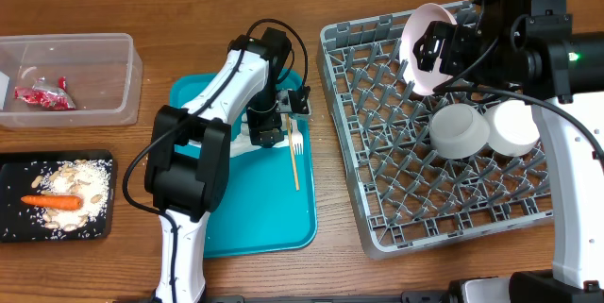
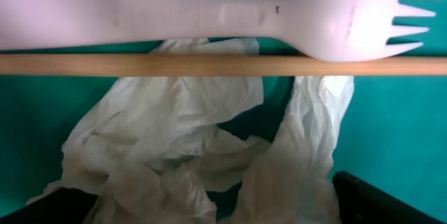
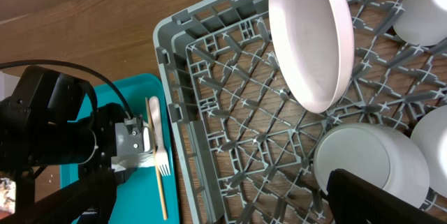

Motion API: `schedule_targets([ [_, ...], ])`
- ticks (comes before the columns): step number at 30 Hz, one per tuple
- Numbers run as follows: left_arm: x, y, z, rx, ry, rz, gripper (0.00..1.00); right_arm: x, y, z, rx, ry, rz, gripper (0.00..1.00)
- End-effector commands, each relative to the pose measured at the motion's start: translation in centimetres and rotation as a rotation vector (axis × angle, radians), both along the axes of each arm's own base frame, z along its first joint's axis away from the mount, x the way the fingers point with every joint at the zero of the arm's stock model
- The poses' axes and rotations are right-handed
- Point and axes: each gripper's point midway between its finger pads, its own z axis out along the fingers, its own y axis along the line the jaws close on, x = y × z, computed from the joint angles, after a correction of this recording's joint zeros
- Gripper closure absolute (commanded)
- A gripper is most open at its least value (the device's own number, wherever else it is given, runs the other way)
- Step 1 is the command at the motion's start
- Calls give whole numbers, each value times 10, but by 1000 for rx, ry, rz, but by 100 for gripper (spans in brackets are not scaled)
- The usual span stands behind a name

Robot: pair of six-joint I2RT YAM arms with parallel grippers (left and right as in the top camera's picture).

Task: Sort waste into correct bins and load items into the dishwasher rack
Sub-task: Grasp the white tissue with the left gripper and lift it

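Next, my left gripper grabs the crumpled napkin (image 1: 243,143) by its bunched part to sort it alone into the tub (image 1: 113,58), leaving the stick and fork.
My left gripper (image 1: 267,133) is down on the teal tray (image 1: 236,218), open, with a crumpled white napkin (image 2: 174,140) between its fingers (image 2: 216,206). The white plastic fork (image 2: 209,15) lies just beyond it, beside a wooden stick (image 2: 223,65). My right gripper (image 1: 436,50) is open and empty above the grey rack (image 1: 377,218). The white-pink plate (image 3: 311,35) stands on edge among the pegs, apart from my fingers. Two white bowls (image 1: 460,130) (image 1: 514,126) sit upside down in the rack. The foil wrapper (image 1: 42,96) is in the clear tub (image 1: 113,58). The carrot (image 1: 52,201) and rice crumbs (image 1: 80,180) are on the black tray (image 1: 9,232).
Another white piece of crockery (image 3: 426,8) shows at the rack's far edge in the right wrist view. The rack's near wall (image 3: 174,112) runs close beside the teal tray. The tub and black tray stand at the table's left edge.
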Motion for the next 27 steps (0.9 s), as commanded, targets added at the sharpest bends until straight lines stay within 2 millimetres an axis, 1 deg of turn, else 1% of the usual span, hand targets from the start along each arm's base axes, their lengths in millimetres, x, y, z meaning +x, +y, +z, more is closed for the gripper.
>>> schedule_targets([
  [1,-17,8,-18,32,61,22,0,4,-1,7,0,-24,-5,0],
  [6,-20,10,-20,43,68,35,0,4,-1,7,0,-24,-5,0],
  [12,-22,8,-20,49,70,209,0,4,-1,7,0,-24,-5,0],
  [18,-20,10,-20,60,58,203,0,4,-1,7,0,-24,-5,0],
  [22,-16,14,-20,84,39,198,4,4,-1,7,0,-24,-5,0],
  [24,-13,20,-20,116,19,194,14,4,-1,7,0,-24,-5,0],
  [25,-12,24,-20,137,9,191,16,4,-1,7,0,-24,-5,0],
  [26,-10,27,-19,158,0,188,22,4,-1,7,0,-24,-5,0],
  [27,-9,31,-19,177,-9,185,32,4,-1,7,0,-24,-5,0],
])
